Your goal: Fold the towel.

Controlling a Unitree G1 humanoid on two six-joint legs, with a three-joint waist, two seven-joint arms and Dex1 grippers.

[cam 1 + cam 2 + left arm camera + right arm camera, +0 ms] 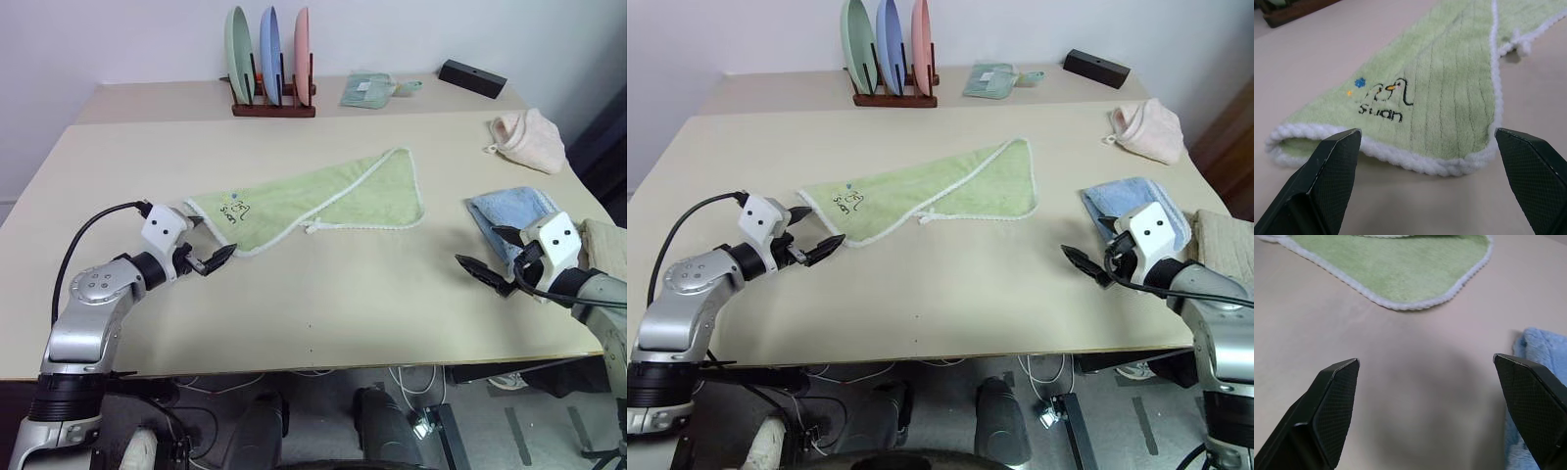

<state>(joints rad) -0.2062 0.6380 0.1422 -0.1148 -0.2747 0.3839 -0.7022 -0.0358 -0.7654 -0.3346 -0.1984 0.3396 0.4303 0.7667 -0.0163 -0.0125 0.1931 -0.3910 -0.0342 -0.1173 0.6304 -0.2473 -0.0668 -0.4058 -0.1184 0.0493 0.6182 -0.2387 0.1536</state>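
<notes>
I will next use my left gripper to grab the green towel by its white-edged corner beside the embroidered mark, so that I can fold the towel.
The light green towel with white edging lies on the middle of the table, folded over on a slant into a long wedge. Its dark embroidered mark sits near the left corner. My left gripper hovers open just in front of that corner, its fingers straddling the towel's near edge without touching it. Open and holding nothing, my right gripper hangs over bare table to the right of the towel, in front of its rounded right end.
A light blue folded towel lies beside my right gripper. A pale pink cloth is at the far right. At the back stand a rack with three plates, a small green dustpan and a black box.
</notes>
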